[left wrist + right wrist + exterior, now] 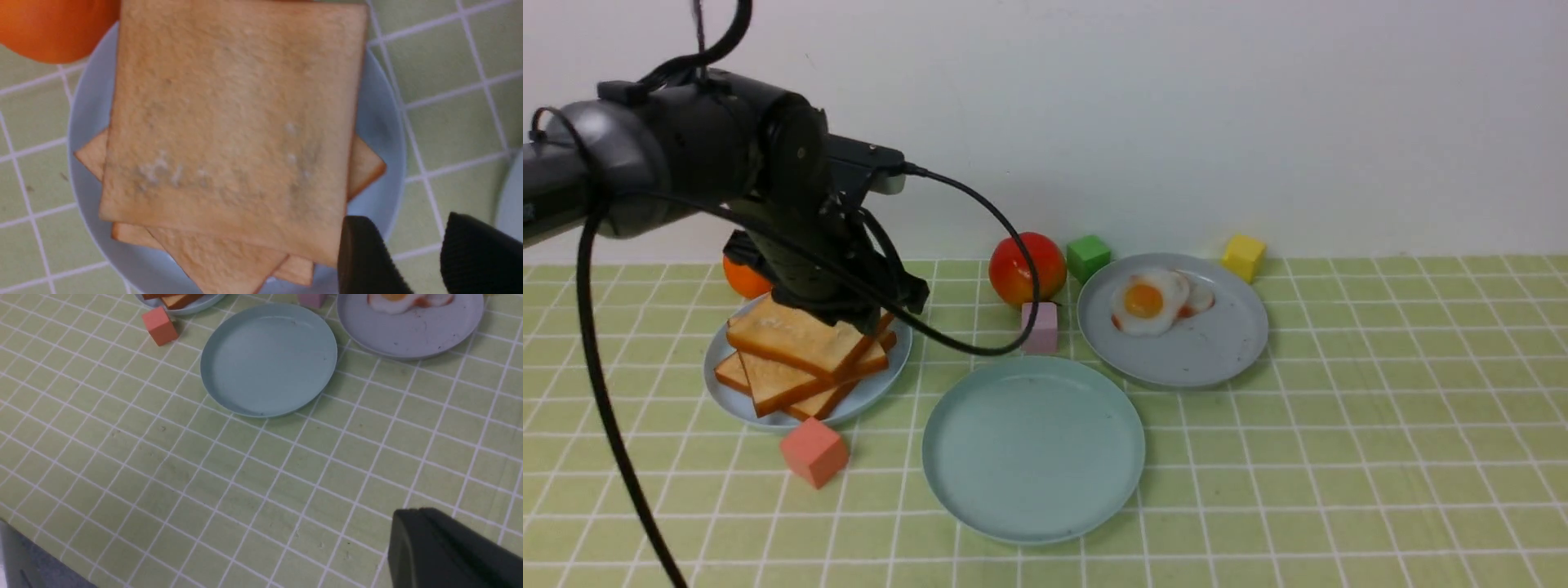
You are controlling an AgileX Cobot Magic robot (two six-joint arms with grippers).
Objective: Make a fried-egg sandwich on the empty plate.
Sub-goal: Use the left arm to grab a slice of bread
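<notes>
My left gripper next needs to grab the golden toast slice by its thin crust edge (pixel 866 345), because the slice is wider than the fingers across its broad side (pixel 793 331).
Three golden-brown toast slices (pixel 796 347) lie fanned on a grey-blue plate (pixel 882 384) at the left; the top slice (pixel 229 122) fills the left wrist view. My left gripper (pixel 882 314) hangs over the stack's far right corner, open (pixel 404 232), with one finger (pixel 359 253) beside the top slice's edge and only tablecloth between the jaws. The pale mint empty plate (pixel 1033 447) sits bare at front centre, and also shows in the right wrist view (pixel 267 359). A fried egg (pixel 1147 302) lies on a second grey-blue plate (pixel 1201 359). My right gripper (pixel 408 514) is shut, high over the cloth.
An orange (pixel 743 278) sits behind the toast plate. A red fruit (pixel 1027 268), a green cube (pixel 1088 256), a pink cube (pixel 1040 327) and a yellow cube (pixel 1243 256) stand around the egg plate. A salmon cube (pixel 814 451) lies in front of the toast plate.
</notes>
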